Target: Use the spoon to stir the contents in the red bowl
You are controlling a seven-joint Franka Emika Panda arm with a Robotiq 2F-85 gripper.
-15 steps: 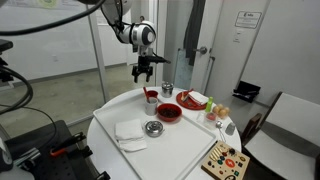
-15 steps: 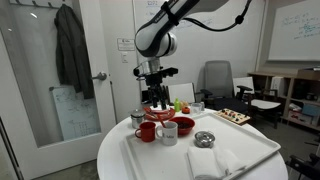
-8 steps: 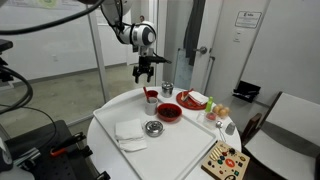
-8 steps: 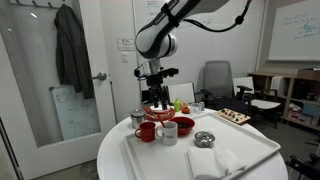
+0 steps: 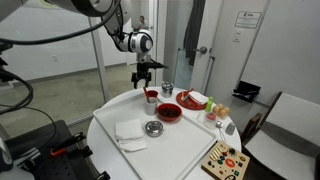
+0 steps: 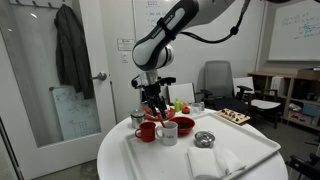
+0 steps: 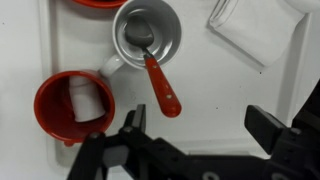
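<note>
My gripper takes the spoon (image 7: 158, 82) by the end of its red handle next, leaving the spoon's metal bowl free to stir the contents in the red bowl.
In the wrist view the spoon (image 7: 158, 82), with a metal bowl and a red handle, stands in a white mug (image 7: 146, 33), its handle leaning out over the rim toward me. My gripper (image 7: 200, 128) hangs open above the tray, the handle's tip just inside its left finger (image 7: 133, 125), nothing held. The red bowl (image 5: 168, 113) (image 6: 183, 125) with dark contents (image 5: 168, 112) sits on the tray beside the mug (image 6: 168, 129); only its rim (image 7: 95, 3) shows at the wrist view's top. In both exterior views the gripper (image 5: 143, 80) (image 6: 152, 101) hovers over the cups.
A small red cup (image 7: 72, 106) (image 6: 146, 131) stands next to the mug. A steel bowl (image 5: 153, 128) and a white cloth (image 5: 130, 132) share the white tray; a steel cup (image 5: 167, 89), a red plate of utensils and a striped cloth (image 5: 194, 99), and a clear container (image 7: 250, 25) stand beyond it. A wooden board (image 5: 225, 158) lies beside it.
The arm has bent and the gripper has come down a little toward the cups, still open.
</note>
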